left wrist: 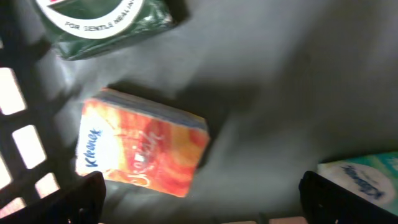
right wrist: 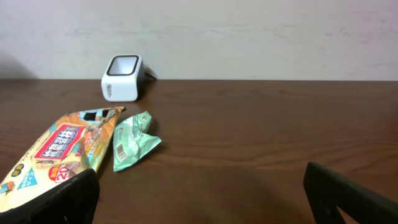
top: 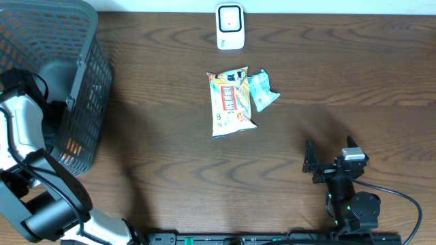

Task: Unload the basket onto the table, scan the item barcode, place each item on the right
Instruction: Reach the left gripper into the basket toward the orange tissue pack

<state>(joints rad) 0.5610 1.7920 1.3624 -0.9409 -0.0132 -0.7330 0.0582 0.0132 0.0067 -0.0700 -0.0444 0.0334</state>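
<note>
The far printed edge of the orange tissue pack should stay free for scanning the barcode. My left gripper will reach the pack and grip across its near end (left wrist: 152,162).
The white barcode scanner (top: 230,27) stands at the table's far edge, also in the right wrist view (right wrist: 122,78). In front of it lie a yellow snack packet (top: 231,103) (right wrist: 56,152) and a small green packet (top: 263,90) (right wrist: 132,144) with its barcode facing up. My right gripper (top: 329,153) (right wrist: 202,199) rests open near the front right, apart from both packets. My left gripper (left wrist: 202,205) hangs open inside the basket (top: 82,75), just above an orange tissue pack (left wrist: 143,143), holding nothing.
Inside the basket a dark green pack (left wrist: 102,25) lies beyond the orange one and a teal and white tissue pack (left wrist: 367,177) lies to the right. The basket's mesh wall (left wrist: 18,124) is close on the left.
</note>
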